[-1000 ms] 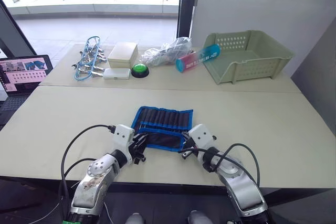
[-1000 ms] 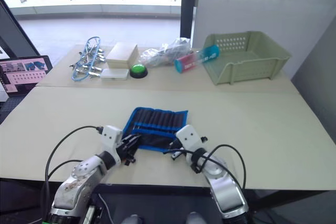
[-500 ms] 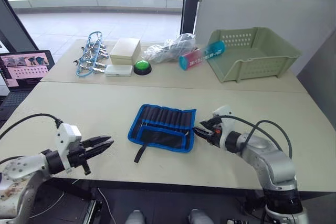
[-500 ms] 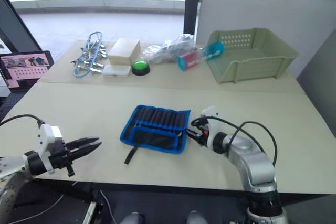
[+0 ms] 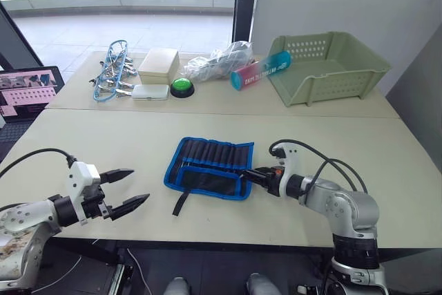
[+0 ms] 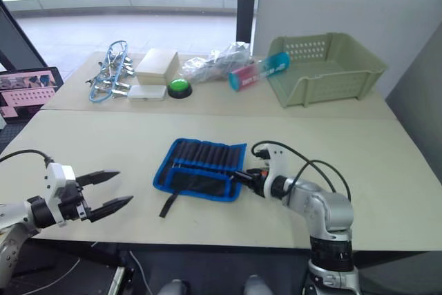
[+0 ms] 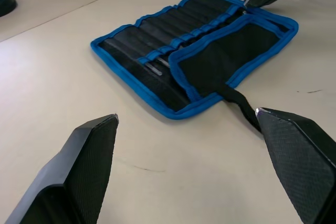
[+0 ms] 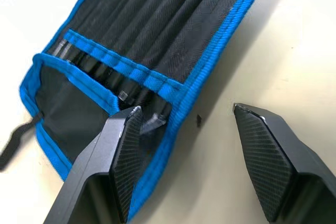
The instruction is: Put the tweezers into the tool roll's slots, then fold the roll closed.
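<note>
I need to fold the tool roll [image 5: 210,176] closed over its slots, so I should next take it by its blue side edging [image 5: 249,170] with my right gripper.
The tool roll [image 5: 210,176], black with blue edging, lies flat near the table's front, its near flap folded up over the lower part and its strap [image 5: 181,202] trailing toward me. The slots [image 8: 137,31] run across its inner face. Dark tweezers [image 8: 97,70] sit in them, half covered by the flap; several silver ends show. My left gripper [image 5: 138,184] hangs open well left of the roll, pointing at it, with nothing in it. My right gripper [image 5: 253,174] is open at the roll's right edge, one finger [image 8: 124,150] over the blue edging, the other over bare table.
On the far table stand a green basket [image 5: 331,67], a teal and pink tube [image 5: 259,72], a plastic bag [image 5: 217,65], a green button [image 5: 182,87], a white box [image 5: 160,67] and a blue-and-silver clamps bundle [image 5: 114,74]. A laptop [image 5: 27,88] sits at far left.
Both grippers have left the roll's near edge and opened. The left arm swung far out to the left; the right one moved to the roll's right edge.
</note>
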